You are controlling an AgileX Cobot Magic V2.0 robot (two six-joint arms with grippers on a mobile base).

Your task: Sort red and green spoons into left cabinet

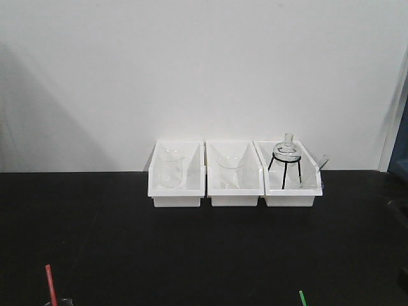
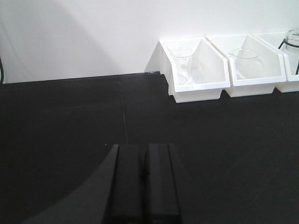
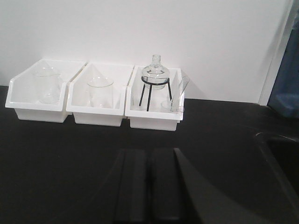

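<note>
The green spoon needs to be sorted into the left cabinet. My right gripper will grab it by its green handle (image 1: pixel 303 298) next.
In the front view the red spoon (image 1: pixel 50 279) pokes up at the bottom left edge, only its handle showing. The green spoon (image 1: pixel 303 298) shows as a short tip at the bottom right edge. Neither spoon appears in the wrist views. My left gripper (image 2: pixel 143 149) is shut with nothing between its fingers, low over the black tabletop. My right gripper (image 3: pixel 149 153) is likewise shut and empty, facing the white bins. The left cabinet is out of view.
Three white bins stand in a row against the white wall: the left bin (image 1: pixel 176 175) and middle bin (image 1: pixel 233 175) each hold a glass beaker, the right bin (image 1: pixel 290 177) holds a round flask on a black tripod. A blue-fronted unit (image 1: pixel 400 150) stands at far right.
</note>
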